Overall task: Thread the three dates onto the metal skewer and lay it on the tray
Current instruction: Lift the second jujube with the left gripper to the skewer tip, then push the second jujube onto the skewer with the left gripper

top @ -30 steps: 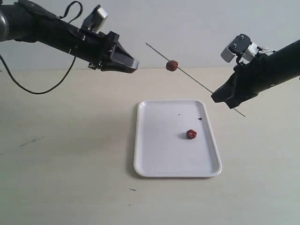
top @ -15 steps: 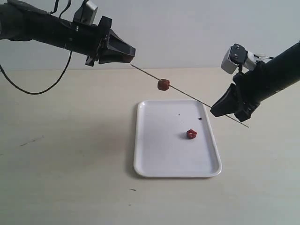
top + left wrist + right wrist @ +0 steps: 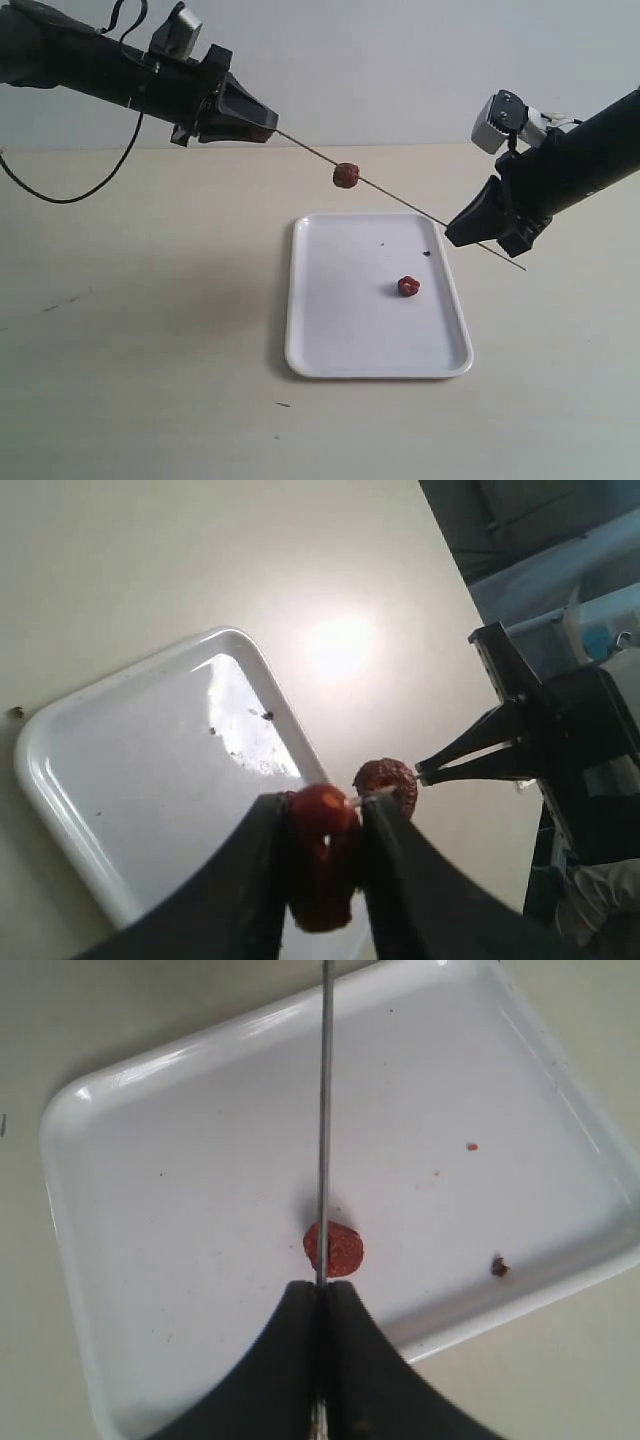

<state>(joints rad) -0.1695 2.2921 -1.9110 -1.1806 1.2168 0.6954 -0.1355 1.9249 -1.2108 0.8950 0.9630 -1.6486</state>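
My left gripper pushes the date farther along before releasing it, since the date in my left fingers sits at the skewer's very tip (image 3: pixel 279 132).
My left gripper (image 3: pixel 262 127) is shut on one dark red date (image 3: pixel 322 852), held in the air to the left of the tray, beyond its far edge. The thin metal skewer (image 3: pixel 420 211) slants from that date down to my right gripper (image 3: pixel 468 229), which is shut on its lower part. The skewer's tip (image 3: pixel 356 800) touches the held date. A second date (image 3: pixel 346 176) is threaded partway along the skewer. The third date (image 3: pixel 408 286) lies on the white tray (image 3: pixel 330 330), below the skewer (image 3: pixel 324 1110) in the right wrist view.
Small dark crumbs (image 3: pixel 426 253) lie on the tray near its right rim. A black cable (image 3: pixel 70 195) hangs from the left arm over the beige table (image 3: pixel 150 350). A pale wall stands behind the table.
The skewer's free end swung left and lower. The left gripper, with its date, rose and shifted left, and now meets the skewer's tip. The threaded date moved with the skewer.
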